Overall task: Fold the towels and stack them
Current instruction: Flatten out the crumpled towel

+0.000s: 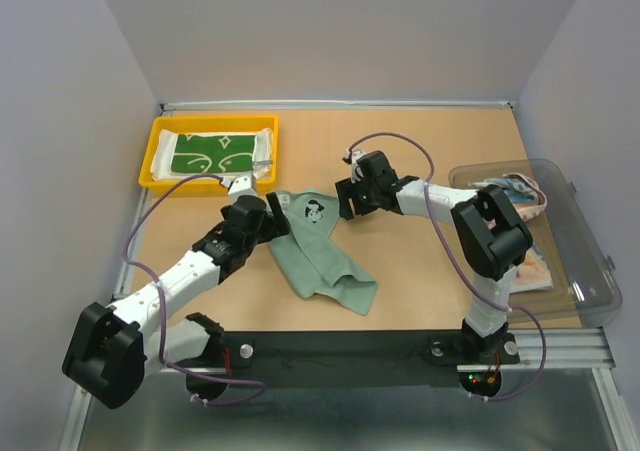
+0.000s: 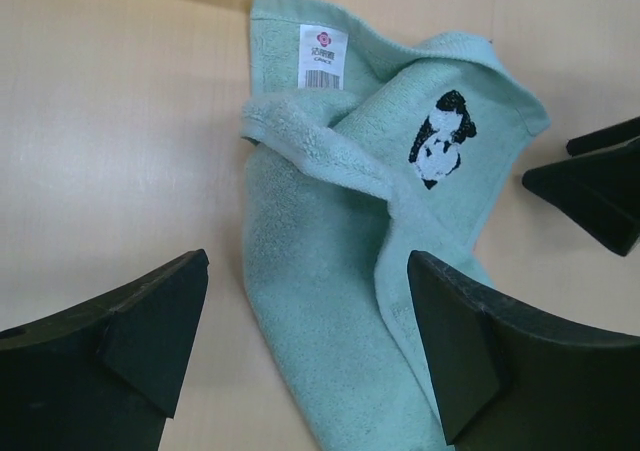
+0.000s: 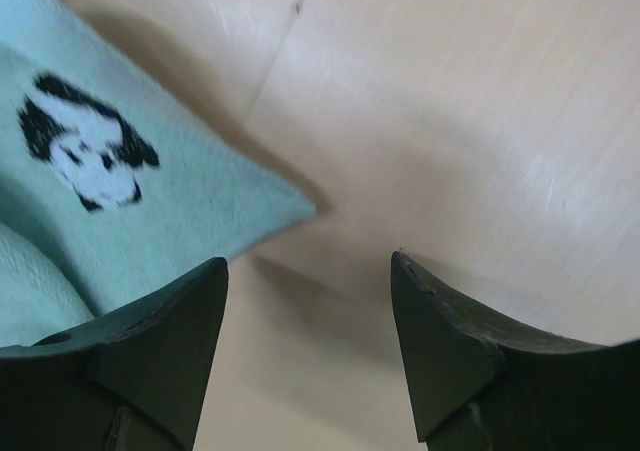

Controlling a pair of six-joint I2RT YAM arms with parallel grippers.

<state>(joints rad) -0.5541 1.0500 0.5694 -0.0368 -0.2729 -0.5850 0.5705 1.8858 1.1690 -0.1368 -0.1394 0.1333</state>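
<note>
I should next grab the pale teal-green towel's corner (image 1: 338, 208) (image 3: 298, 207) beside the panda print with my right gripper. Then I can spread the towel and fold it.
A pale teal-green towel (image 1: 322, 256) with a black-and-white panda print lies crumpled and loosely folded over itself in the middle of the table. My left gripper (image 2: 308, 263) hangs open just above its upper left part, and the cloth (image 2: 330, 271) lies between the fingers, not held. At the towel's upper right corner (image 3: 260, 216), my right gripper (image 3: 310, 263) is open over bare table, with nothing between its fingers. A folded dark green towel with white marks (image 1: 215, 154) lies in the yellow tray (image 1: 153, 166), on top of something white.
The yellow tray stands at the back left. A clear plastic bin (image 1: 570, 241) at the right edge holds printed cloths (image 1: 520, 196). The right gripper's fingertips (image 2: 590, 186) show at the right of the left wrist view, close to the towel's corner.
</note>
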